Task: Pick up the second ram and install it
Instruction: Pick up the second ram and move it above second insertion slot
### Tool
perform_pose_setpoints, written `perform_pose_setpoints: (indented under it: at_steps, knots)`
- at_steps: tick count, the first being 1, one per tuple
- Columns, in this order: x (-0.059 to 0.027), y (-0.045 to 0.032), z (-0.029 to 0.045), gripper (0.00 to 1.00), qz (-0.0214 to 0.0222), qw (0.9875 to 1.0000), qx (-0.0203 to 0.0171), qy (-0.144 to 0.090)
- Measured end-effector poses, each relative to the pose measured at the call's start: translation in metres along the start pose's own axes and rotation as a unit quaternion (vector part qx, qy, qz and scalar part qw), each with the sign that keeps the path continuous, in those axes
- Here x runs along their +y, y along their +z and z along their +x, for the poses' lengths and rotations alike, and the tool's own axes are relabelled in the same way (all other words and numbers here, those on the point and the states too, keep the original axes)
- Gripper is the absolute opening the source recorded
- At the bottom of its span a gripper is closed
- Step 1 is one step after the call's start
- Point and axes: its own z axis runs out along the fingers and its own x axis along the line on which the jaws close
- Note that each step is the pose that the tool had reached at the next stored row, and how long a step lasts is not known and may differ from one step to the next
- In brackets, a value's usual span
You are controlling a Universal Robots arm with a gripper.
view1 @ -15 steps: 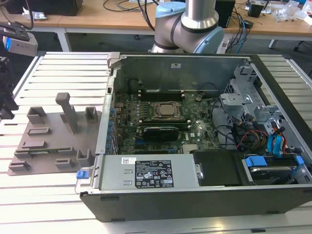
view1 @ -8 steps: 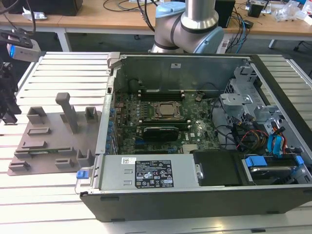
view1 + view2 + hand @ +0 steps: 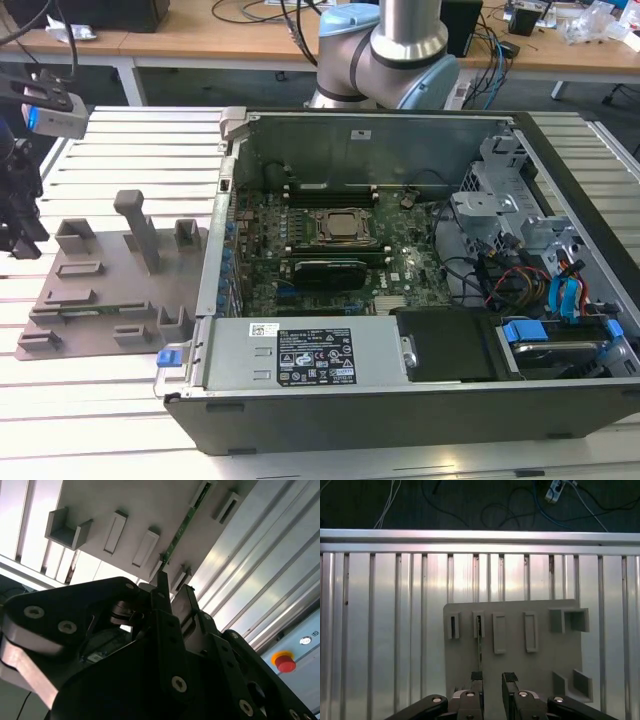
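My gripper takes hold of the ram by its part between the holders next, since a slotted holder (image 3: 478,624) hugs the ram's end on both sides.
The second ram (image 3: 183,524) is a thin green stick standing on edge in the slotted holders of the grey tray (image 3: 110,270). In the first wrist view the ram (image 3: 479,647) runs as a narrow line from a holder toward one fingertip (image 3: 477,676). My gripper (image 3: 493,679) is open, hovering above the tray's end with nothing between its black fingers, and the ram lines up with one finger rather than the gap. In the exterior view my gripper (image 3: 22,240) hangs at the far left, over the tray's left edge. The gripper (image 3: 175,592) points along the ram in the second wrist view.
The open computer case (image 3: 400,400) lies at the exterior view's right of the tray, with the motherboard and CPU socket (image 3: 345,228) exposed and a black card (image 3: 325,270) beside it. A tall grey post (image 3: 140,230) rises from the tray. A slatted metal table (image 3: 380,630) lies beneath. A red button (image 3: 285,662) sits nearby.
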Motion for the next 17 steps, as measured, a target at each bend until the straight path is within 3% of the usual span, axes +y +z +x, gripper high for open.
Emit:
perform_pose_setpoints:
  at_steps: [17]
  knots:
    - [-0.0013,0.0275,0.0007,0.30,0.0000,1.0000,0.0000,0.000]
